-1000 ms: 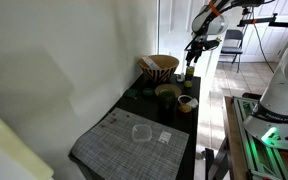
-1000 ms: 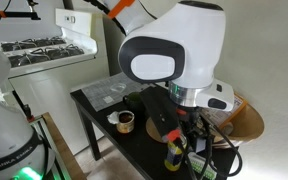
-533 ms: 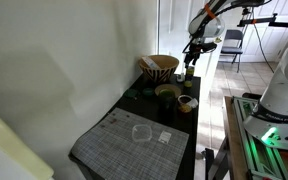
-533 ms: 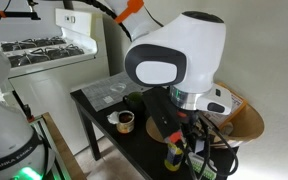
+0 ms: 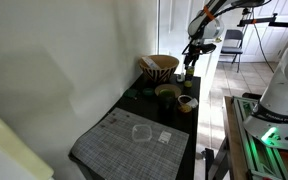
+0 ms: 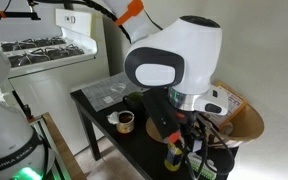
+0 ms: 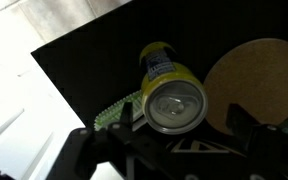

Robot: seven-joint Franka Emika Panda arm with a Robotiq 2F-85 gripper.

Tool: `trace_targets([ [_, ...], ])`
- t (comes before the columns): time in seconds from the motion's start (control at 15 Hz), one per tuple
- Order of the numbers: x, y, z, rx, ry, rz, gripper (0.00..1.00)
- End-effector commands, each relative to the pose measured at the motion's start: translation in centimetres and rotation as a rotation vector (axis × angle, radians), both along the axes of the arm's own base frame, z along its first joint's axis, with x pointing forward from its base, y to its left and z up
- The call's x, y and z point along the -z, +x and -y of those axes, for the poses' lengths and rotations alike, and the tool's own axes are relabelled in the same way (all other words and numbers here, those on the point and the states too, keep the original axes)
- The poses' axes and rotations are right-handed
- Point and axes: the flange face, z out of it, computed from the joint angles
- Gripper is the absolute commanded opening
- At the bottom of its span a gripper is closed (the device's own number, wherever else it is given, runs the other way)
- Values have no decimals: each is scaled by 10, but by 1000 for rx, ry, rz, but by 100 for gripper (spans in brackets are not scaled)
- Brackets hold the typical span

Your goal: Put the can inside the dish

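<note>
My gripper has one finger on each side of the can's silver top. I need to close it now, and it would hold the can.
The can [image 7: 174, 100] stands upright on the black table, with a silver top and a yellow-green label. It also shows in both exterior views [image 5: 189, 73] [image 6: 172, 154]. My gripper [image 7: 184, 120] is open and straddles the can, one finger on each side, with a gap showing at the right finger. The gripper shows above the can in both exterior views [image 5: 190, 60] [image 6: 180, 135]. The dish [image 5: 162, 67], a large tan bowl with dark zigzags, stands right beside the can. Its tan inside shows in an exterior view [image 6: 250, 120].
A green scrub brush and a round brown board [image 5: 186, 102] sit near the can. The brown board also shows in an exterior view [image 6: 127, 121]. A clear plastic container [image 5: 140, 132] stands on a grey placemat [image 5: 109, 150]. The table edge [image 7: 54, 75] is close.
My gripper has come down a little over the can and shifted slightly. The can and the dish have not moved.
</note>
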Motion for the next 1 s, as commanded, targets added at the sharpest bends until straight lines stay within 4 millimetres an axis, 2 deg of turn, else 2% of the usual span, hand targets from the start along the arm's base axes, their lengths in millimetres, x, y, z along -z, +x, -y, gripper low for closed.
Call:
trace_targets([
  [0.0, 10, 1, -2, -6, 1, 8, 93],
  [0.13, 13, 3, -3, -8, 1, 3, 89],
  [0.2, 14, 4, -4, -10, 1, 2, 75],
  [0.47, 16, 4, -4, -11, -11, 2, 42],
  [0.53, 16, 4, -4, -10, -14, 4, 38],
  [0.73, 14, 0, -5, -3, -21, 0, 38],
  [0.93, -4, -6, -18, 6, -29, -20, 38],
])
